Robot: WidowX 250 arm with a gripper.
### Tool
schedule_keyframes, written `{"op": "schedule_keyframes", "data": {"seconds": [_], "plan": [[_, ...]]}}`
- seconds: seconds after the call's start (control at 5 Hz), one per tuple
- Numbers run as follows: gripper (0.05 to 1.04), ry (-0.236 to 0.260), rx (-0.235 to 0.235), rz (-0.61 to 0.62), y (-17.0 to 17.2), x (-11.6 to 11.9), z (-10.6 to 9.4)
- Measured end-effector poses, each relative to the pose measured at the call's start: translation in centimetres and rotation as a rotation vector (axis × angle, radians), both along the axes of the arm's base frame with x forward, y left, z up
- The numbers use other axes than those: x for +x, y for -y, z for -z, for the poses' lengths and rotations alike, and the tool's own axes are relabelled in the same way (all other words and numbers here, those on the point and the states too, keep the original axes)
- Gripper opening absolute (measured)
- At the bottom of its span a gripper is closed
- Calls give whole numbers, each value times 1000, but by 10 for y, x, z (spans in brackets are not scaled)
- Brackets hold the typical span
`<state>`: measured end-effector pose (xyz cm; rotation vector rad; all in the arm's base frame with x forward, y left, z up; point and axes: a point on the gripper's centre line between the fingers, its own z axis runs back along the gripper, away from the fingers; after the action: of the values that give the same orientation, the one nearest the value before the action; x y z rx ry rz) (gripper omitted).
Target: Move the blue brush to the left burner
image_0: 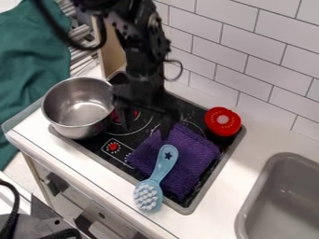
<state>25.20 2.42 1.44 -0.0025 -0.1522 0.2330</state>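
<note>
My gripper takes hold of the blue brush (163,170) by its star-marked handle next, to move the brush to the left burner.
The black gripper (146,127) hangs over the middle of the stove, its two fingers apart with nothing visible between them. Just below it in the view lies the light blue brush (163,170), bristles facing up. Its handle, marked with a dark star, rests on a folded purple cloth (194,151), and its bristle head reaches over the stove's front rim. The left burner (142,132) shows as a ringed circle on the black stove top, partly covered by the gripper and a metal pot (78,108).
A red round object (222,121) sits at the stove's back right corner. The grey sink (283,198) is at the lower right, and a white tiled wall (249,60) runs behind the counter. Green fabric (31,70) lies at the far left.
</note>
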Motion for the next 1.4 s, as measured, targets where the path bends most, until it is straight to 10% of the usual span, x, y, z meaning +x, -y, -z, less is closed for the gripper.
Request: {"op": "schedule_keyframes", "data": {"seconds": [1.4], "plan": [[1005, -73, -17, -8, 25, 1, 36]]}}
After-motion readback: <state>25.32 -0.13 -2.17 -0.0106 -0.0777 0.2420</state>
